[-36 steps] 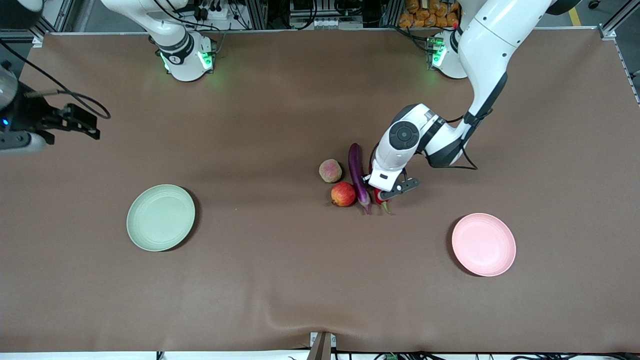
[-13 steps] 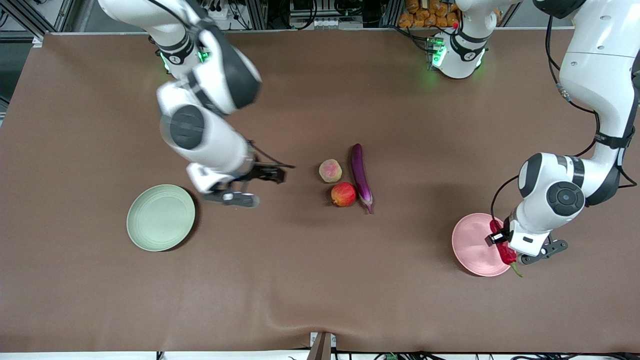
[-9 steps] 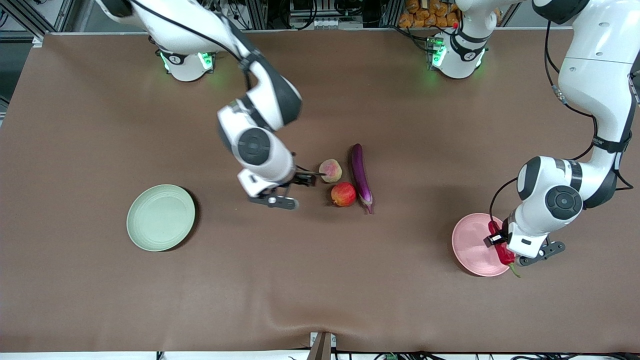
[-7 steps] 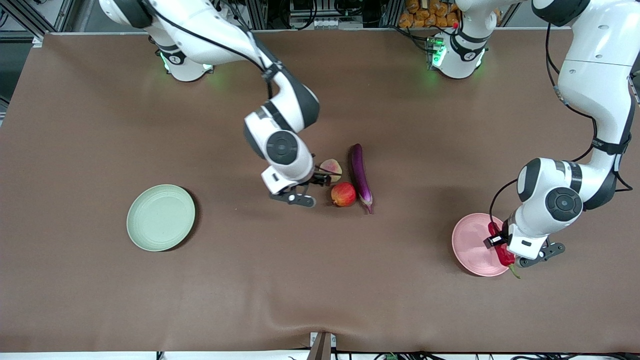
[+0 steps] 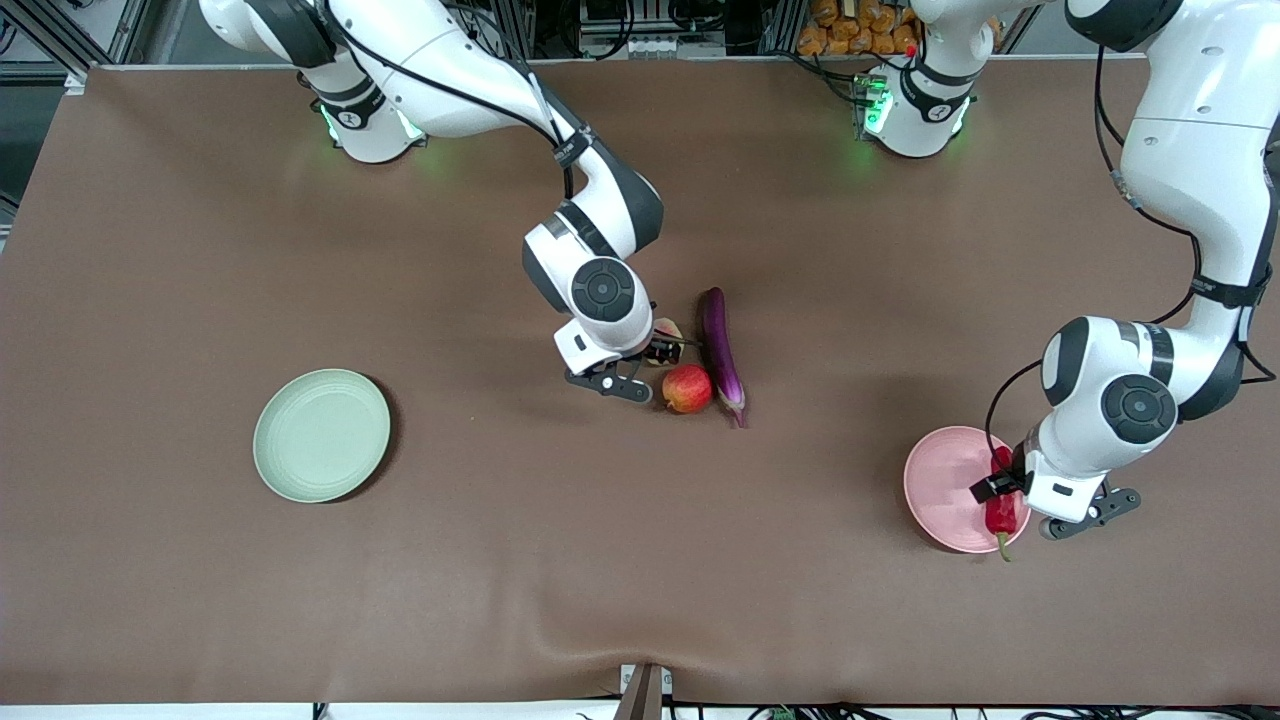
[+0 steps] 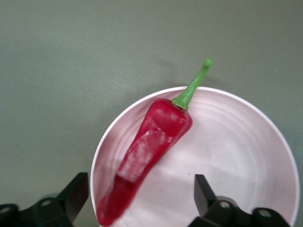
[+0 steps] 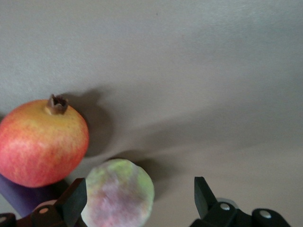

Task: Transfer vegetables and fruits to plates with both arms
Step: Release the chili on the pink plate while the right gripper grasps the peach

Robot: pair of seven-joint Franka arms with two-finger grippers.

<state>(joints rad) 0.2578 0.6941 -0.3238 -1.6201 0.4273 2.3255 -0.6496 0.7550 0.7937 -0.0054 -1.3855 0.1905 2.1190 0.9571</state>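
Note:
My right gripper will next take hold of the pinkish-yellow fruit's (image 5: 668, 330) rounded sides, so that it can move the fruit over to the pale green plate (image 5: 321, 436).
The red chili pepper (image 5: 1000, 508) lies on the pink plate (image 5: 940, 490), its green stem over the rim. My left gripper (image 5: 1005, 495) is open just above it, and in the left wrist view (image 6: 139, 189) its fingers stand apart on either side of the chili (image 6: 151, 146) on the plate (image 6: 236, 156). My right gripper (image 5: 660, 348) is open above the pinkish-yellow fruit (image 5: 668, 330). In the right wrist view (image 7: 137, 191) that fruit (image 7: 118, 198) sits between the fingers. The pomegranate (image 5: 686, 388) (image 7: 42, 142) and the purple eggplant (image 5: 718, 340) (image 7: 23, 198) lie beside it.
The pale green plate (image 5: 320, 435) stands toward the right arm's end of the table, nearer to the front camera than the fruits. The brown table cover (image 5: 640, 560) has a small wrinkle at its front edge.
My left gripper carried the chili from the cluster to the pink plate and has let it go. My right arm swung in from the table's end and is still coming in over the pinkish-yellow fruit.

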